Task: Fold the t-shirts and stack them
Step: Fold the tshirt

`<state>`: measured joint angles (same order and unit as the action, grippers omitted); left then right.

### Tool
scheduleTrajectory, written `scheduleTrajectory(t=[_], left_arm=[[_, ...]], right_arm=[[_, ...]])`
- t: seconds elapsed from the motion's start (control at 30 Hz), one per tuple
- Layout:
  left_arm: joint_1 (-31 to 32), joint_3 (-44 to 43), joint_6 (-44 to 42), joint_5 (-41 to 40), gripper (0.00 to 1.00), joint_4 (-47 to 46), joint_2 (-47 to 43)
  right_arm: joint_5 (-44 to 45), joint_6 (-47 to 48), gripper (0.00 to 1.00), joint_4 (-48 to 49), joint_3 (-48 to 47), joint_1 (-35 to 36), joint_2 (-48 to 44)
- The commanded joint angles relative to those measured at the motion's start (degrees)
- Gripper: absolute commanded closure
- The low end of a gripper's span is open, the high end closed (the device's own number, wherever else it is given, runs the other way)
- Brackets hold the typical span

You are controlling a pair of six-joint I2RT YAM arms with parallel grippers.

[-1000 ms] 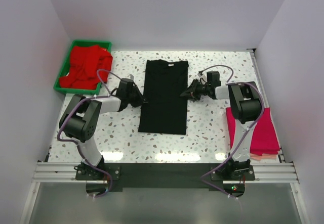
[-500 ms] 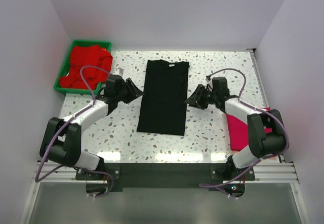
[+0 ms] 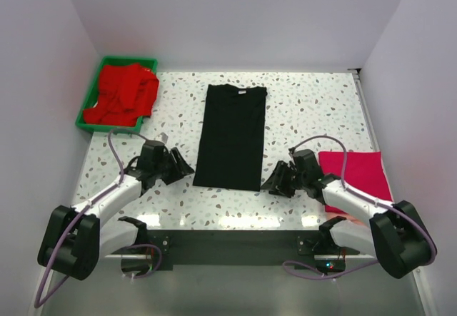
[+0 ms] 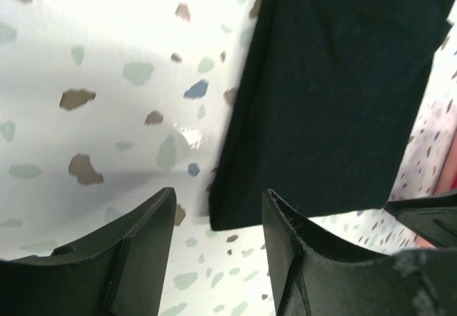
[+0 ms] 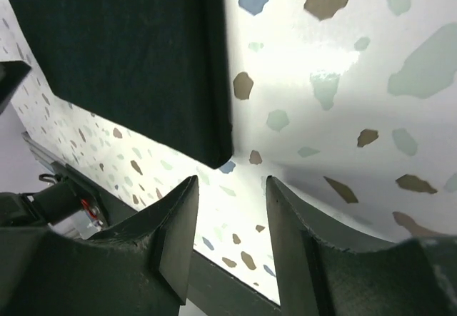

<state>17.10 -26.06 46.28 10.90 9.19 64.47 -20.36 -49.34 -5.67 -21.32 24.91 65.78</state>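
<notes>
The left gripper grips the black t-shirt by its near corner next, opposite my right gripper's corner, to fold the hem toward the collar.
A black t-shirt (image 3: 232, 136) lies flat in the table's middle, folded into a long narrow strip with its collar at the far end. My left gripper (image 3: 183, 167) sits low by the strip's near left corner, open and empty. In the left wrist view that corner of the black t-shirt (image 4: 335, 95) lies just ahead of the left gripper (image 4: 218, 205). My right gripper (image 3: 272, 182) is open by the near right corner. The right wrist view shows the black t-shirt (image 5: 128, 59) just beyond the right gripper (image 5: 230, 187). A magenta-pink t-shirt (image 3: 357, 177) lies folded at the right edge.
A green tray (image 3: 84, 125) at the far left holds crumpled red t-shirts (image 3: 123, 91). White walls close in the table on three sides. The metal rail with both arm bases runs along the near edge.
Both arms have drawn back from the shirt's mid sides to its near corners. Both grippers have opened, and the black shirt lies released on the table.
</notes>
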Motion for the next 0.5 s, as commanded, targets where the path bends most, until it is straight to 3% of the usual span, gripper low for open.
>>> scheduleTrajectory(t=[0.0,0.47], left_arm=[[0.12,2.68,-0.58,3.43,0.44,-1.54,-1.1],[1.87,9.63,1.53,5.89,0.54,-7.87,1.1]], right_arm=[[3.22,-3.74,0.53,1.71,1.72,1.9,-1.27],[4.36,-9.36,0.55,12.08,3.48,4.27,5.49]])
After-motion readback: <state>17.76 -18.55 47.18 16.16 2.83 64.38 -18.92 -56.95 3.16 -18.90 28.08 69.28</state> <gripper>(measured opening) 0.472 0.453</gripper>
